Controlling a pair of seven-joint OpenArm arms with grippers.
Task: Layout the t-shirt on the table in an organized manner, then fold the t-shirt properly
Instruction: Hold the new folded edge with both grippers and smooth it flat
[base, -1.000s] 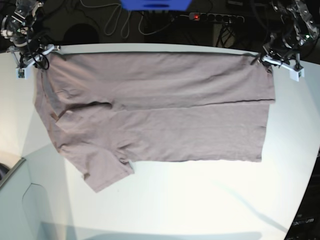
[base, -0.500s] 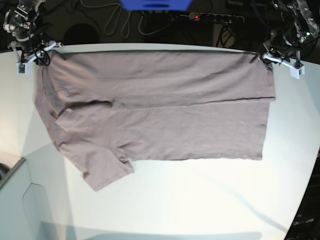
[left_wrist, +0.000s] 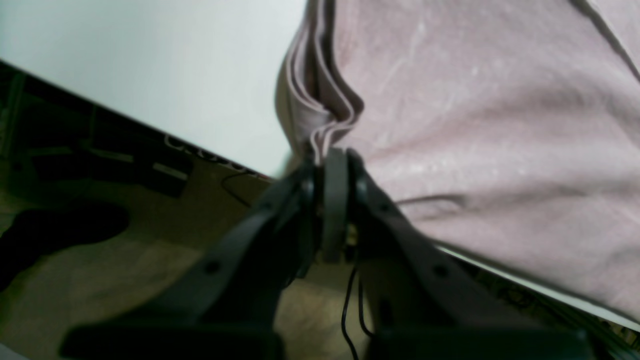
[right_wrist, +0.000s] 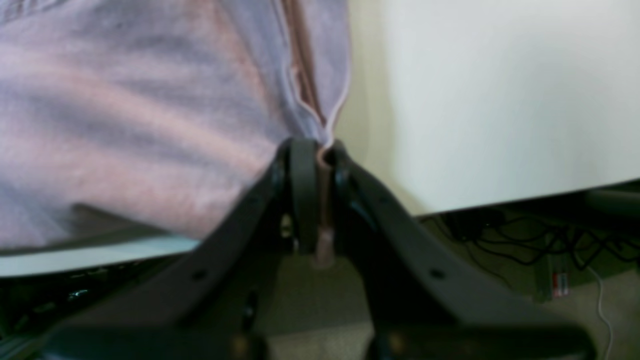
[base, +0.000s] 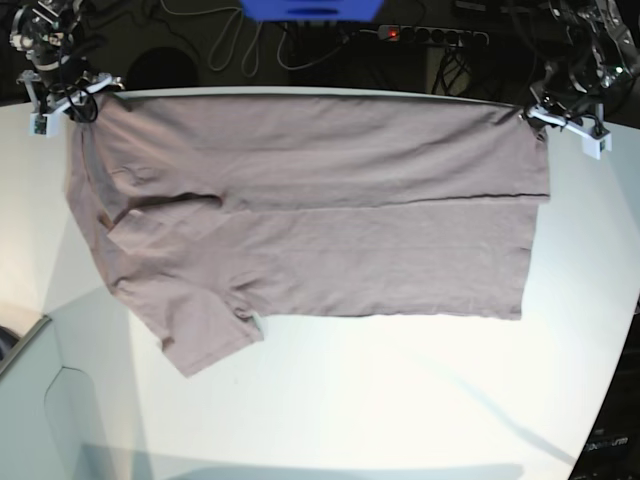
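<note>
The t-shirt's corner (base: 104, 118) in my right gripper's fingers is level with the table's back edge. The t-shirt (base: 320, 200) would stay spread, so I need to open my right gripper now.
The mauve-grey t-shirt (base: 320, 200) lies spread across the white table (base: 400, 400), its far half doubled over along a long crease, one sleeve (base: 205, 335) sticking out at the near left. My right gripper (base: 62, 98) is shut on the shirt's far left corner, at the table's back edge. My left gripper (base: 560, 118) is shut on the far right corner. In the left wrist view the gripper (left_wrist: 332, 156) pinches several bunched layers of the t-shirt (left_wrist: 475, 125). In the right wrist view the gripper (right_wrist: 316, 149) clamps a fold of the t-shirt (right_wrist: 125, 125).
Beyond the table's back edge are dark floor, loose cables, a power strip (base: 425, 36) with a red light and a blue object (base: 312, 8). A grey panel edge (base: 20, 345) shows at the near left. White tabletop (base: 380, 420) stretches in front of the shirt.
Both grippers have moved back toward the far edge, drawing the shirt with them. The far edge is straighter and the near sleeve has slid slightly away from the front.
</note>
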